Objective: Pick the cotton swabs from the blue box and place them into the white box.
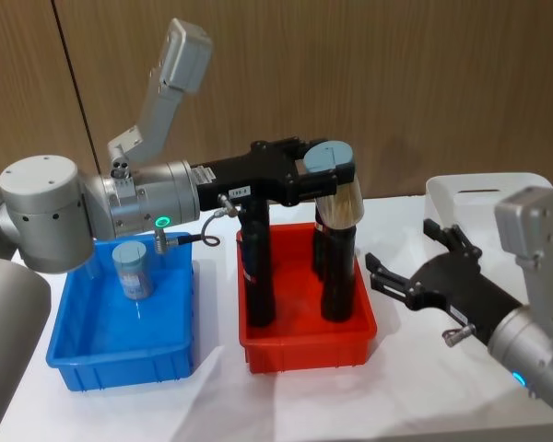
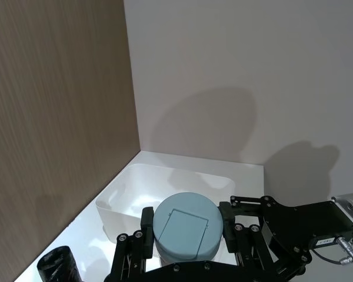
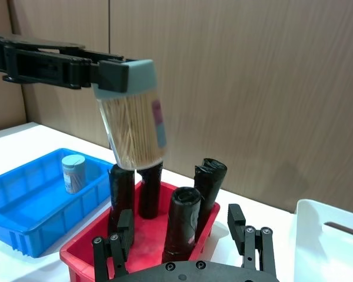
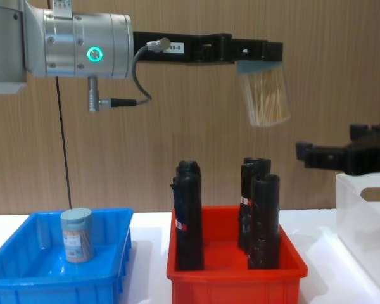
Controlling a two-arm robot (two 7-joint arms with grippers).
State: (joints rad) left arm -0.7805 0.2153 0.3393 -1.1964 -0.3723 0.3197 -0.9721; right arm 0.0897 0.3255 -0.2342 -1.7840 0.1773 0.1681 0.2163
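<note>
My right gripper grabs the jar of toothpicks by its clear lower body [image 4: 267, 107] next, since my left gripper's fingers already cover the lid.
My left gripper [image 1: 327, 166] is shut on the grey-blue lid of a clear jar of toothpicks [image 1: 339, 201]. It holds the jar [image 4: 265, 95] tilted, high above the red bin. From the left wrist I see the lid [image 2: 185, 226] between the fingers, with the white box [image 2: 165, 182] beyond it. A second jar of toothpicks [image 1: 132, 269] stands upright in the blue box [image 1: 92, 327] at the left. The white box [image 1: 484, 189] sits at the far right. My right gripper [image 1: 401, 249] hangs open and empty between the red bin and the white box.
A red bin [image 1: 304, 345] stands at the centre between the two boxes, with several tall black rolls [image 1: 258, 267] upright in it, directly under the held jar. A wood-panel wall [image 1: 396, 74] closes the back of the table.
</note>
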